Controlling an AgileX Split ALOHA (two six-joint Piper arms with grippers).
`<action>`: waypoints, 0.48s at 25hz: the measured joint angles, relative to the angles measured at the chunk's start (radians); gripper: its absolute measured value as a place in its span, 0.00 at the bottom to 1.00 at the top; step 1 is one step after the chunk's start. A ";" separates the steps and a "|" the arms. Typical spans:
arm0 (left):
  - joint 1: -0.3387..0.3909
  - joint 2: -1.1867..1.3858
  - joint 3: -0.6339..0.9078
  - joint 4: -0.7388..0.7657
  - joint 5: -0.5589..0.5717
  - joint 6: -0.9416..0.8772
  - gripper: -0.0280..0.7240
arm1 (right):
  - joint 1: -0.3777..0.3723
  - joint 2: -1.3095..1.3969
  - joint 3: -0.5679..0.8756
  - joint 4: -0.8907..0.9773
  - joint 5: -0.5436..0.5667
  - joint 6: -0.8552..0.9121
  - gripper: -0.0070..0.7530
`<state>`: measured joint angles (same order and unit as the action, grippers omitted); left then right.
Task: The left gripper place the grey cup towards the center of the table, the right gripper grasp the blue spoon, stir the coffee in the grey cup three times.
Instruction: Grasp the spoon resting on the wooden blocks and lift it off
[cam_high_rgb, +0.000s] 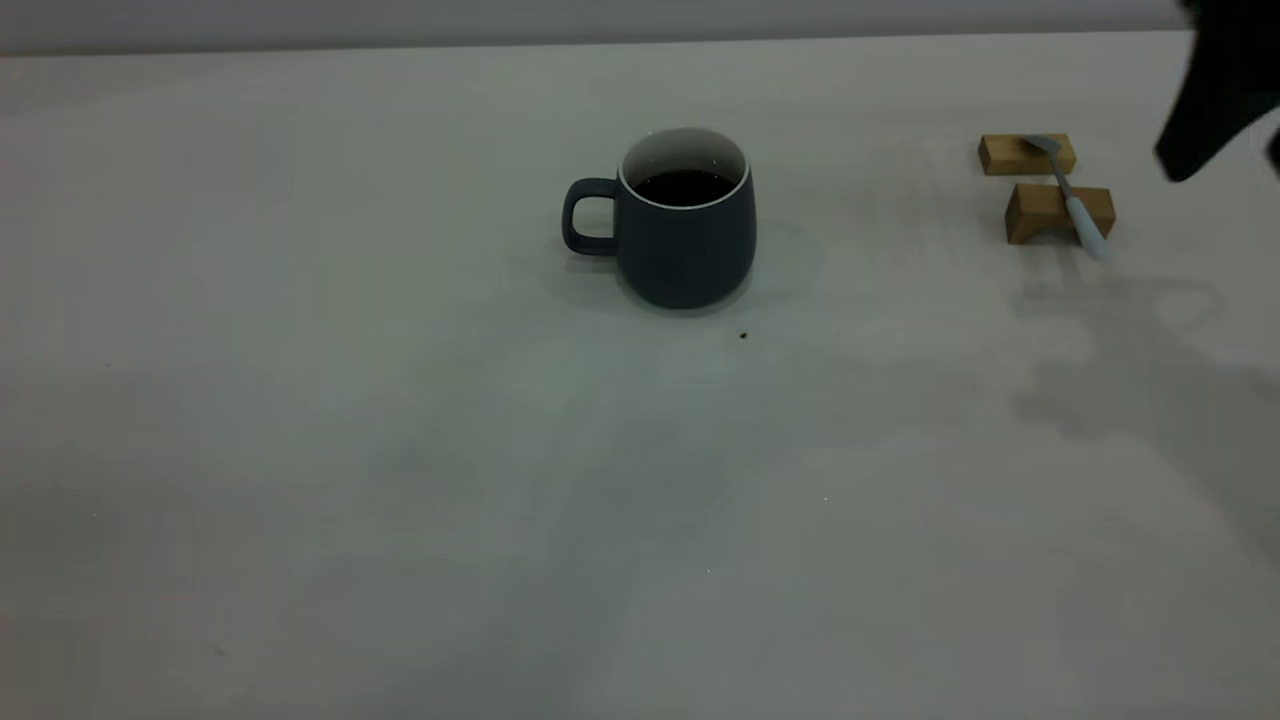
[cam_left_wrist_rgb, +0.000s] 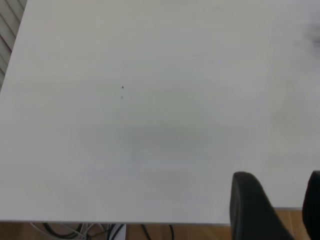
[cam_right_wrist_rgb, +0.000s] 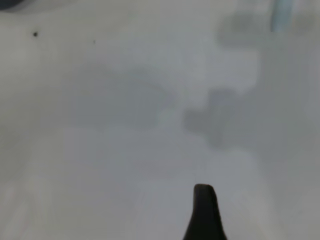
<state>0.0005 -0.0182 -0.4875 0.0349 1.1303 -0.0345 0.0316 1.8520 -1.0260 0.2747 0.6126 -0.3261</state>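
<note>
My right gripper needs to stir the coffee in the grey cup (cam_high_rgb: 685, 235) next, so it should grab the blue spoon by its pale handle (cam_high_rgb: 1086, 227).
The grey cup (cam_high_rgb: 685, 235) stands upright near the middle of the table (cam_high_rgb: 400, 470), its handle pointing left and dark coffee (cam_high_rgb: 685, 186) inside. Far to the right, the blue spoon (cam_high_rgb: 1076, 207) lies across two wooden blocks, bowl on the far block and pale handle over the near one. My right gripper (cam_high_rgb: 1225, 165) hangs open at the right edge, above and to the right of the spoon, holding nothing. The right wrist view shows one finger (cam_right_wrist_rgb: 204, 212) and the spoon's handle tip (cam_right_wrist_rgb: 282, 12). My left gripper (cam_left_wrist_rgb: 282, 200) is open and empty over the table's edge, away from the cup.
The two tan wooden blocks (cam_high_rgb: 1025, 155) (cam_high_rgb: 1050, 212) carry the spoon at the far right. A small dark speck (cam_high_rgb: 743, 335) lies just in front of the cup. Wooden floor and cables (cam_left_wrist_rgb: 80, 231) show past the table's edge in the left wrist view.
</note>
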 joint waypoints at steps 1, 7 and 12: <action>0.000 0.000 0.000 0.000 0.000 0.000 0.48 | 0.008 0.037 -0.026 -0.012 0.003 0.000 0.84; 0.000 0.000 0.000 0.000 0.000 0.000 0.48 | 0.030 0.228 -0.184 -0.047 0.019 -0.001 0.83; 0.000 0.000 0.000 0.000 0.000 0.000 0.48 | 0.030 0.337 -0.285 -0.119 0.020 -0.006 0.82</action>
<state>0.0005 -0.0182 -0.4875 0.0349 1.1303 -0.0345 0.0612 2.1894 -1.3108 0.1558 0.6322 -0.3320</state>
